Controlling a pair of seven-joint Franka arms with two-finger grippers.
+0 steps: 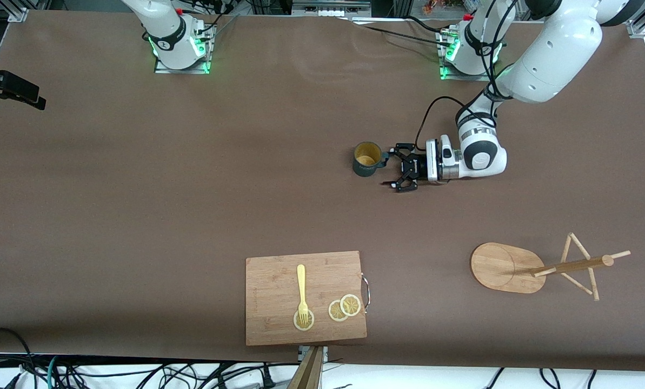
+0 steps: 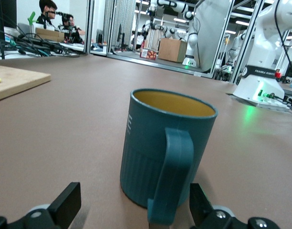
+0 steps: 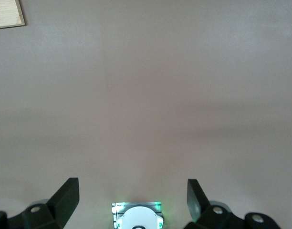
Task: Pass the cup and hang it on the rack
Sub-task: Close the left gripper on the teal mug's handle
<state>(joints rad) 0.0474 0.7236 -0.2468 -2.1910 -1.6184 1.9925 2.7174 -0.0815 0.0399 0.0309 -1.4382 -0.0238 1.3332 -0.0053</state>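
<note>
My left gripper's fingers are on either side of the cup's handle (image 1: 383, 159) (image 2: 171, 174). I should close them on the dark teal cup, as closing now would hold it.
The dark teal cup (image 1: 366, 158) stands upright on the brown table, mid-table toward the left arm's end, its handle turned toward my left gripper (image 1: 391, 166). That gripper is low at the table, open, with the handle between its spread fingers and not gripped. In the left wrist view the cup (image 2: 160, 143) fills the middle and my left gripper (image 2: 134, 200) is open around the handle. The bamboo rack (image 1: 498, 267) stands nearer the front camera at the left arm's end. My right gripper (image 3: 131, 188) is open and empty, high over the bare table by its own base, and shows at the left edge of the front view.
A wooden cutting board (image 1: 306, 297) with a yellow fork (image 1: 301, 292) and lemon slices (image 1: 344, 308) lies near the table's front edge. The black thing at the left edge of the front view is my right gripper, high above the table. A cable (image 1: 427, 121) trails from the left wrist.
</note>
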